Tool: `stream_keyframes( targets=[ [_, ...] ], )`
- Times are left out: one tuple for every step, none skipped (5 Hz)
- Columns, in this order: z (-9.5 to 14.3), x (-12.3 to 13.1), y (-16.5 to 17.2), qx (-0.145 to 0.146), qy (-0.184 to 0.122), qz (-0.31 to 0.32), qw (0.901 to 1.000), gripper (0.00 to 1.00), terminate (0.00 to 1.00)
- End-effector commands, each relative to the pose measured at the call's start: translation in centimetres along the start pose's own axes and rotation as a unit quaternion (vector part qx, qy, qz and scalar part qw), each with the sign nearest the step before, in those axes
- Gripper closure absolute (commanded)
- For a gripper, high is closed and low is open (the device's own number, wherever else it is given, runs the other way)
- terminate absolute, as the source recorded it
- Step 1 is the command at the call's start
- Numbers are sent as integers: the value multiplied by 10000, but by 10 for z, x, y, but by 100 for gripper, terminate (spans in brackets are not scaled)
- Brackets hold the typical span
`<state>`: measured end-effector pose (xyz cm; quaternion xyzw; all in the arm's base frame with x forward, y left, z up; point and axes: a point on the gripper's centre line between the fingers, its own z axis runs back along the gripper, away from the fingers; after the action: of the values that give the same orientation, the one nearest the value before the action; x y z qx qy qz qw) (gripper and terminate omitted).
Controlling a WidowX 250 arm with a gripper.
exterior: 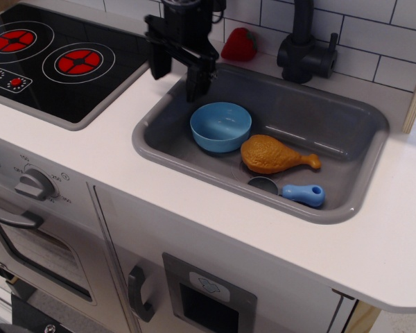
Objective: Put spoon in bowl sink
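I need to grab the spoon next by its light-blue handle [304, 195], so that my gripper can put the spoon in the bowl [220, 126] in the sink.
The spoon [295, 191] lies on the floor of the dark-grey sink [364, 114] near its front right corner, grey scoop to the left and light-blue handle to the right. The light-blue bowl [220, 126] stands upright and empty in the sink's left half. My gripper [177, 80] hangs open and empty above the sink's back left rim, left of and behind the bowl, far from the spoon.
An orange-brown toy drumstick [276, 155] lies between bowl and spoon, touching the spoon's scoop. A black faucet [304, 48] stands behind the sink. A red toy [238, 44] sits at the back. The black stovetop [52, 59] lies to the left.
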<state>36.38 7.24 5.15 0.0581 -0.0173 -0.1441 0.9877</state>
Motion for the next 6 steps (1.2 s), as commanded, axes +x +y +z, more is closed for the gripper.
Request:
stream_keyframes(
  targets=[
    [38, 4, -43, -376, -466, -2371, 9696, 0, 0],
    [43, 2, -74, -716, -435, -3490, 9334, 0, 0],
    [37, 4, -102, -736, -714, -3968, 9122, 0, 0],
    [25, 4, -121, -772, -543, -4329, 8965, 0, 0],
    [11, -1, -148, -719, -733, -4601, 8819, 0, 0],
    [5, 0, -159, -680, -717, -4642, 8802, 0, 0]
  ],
)
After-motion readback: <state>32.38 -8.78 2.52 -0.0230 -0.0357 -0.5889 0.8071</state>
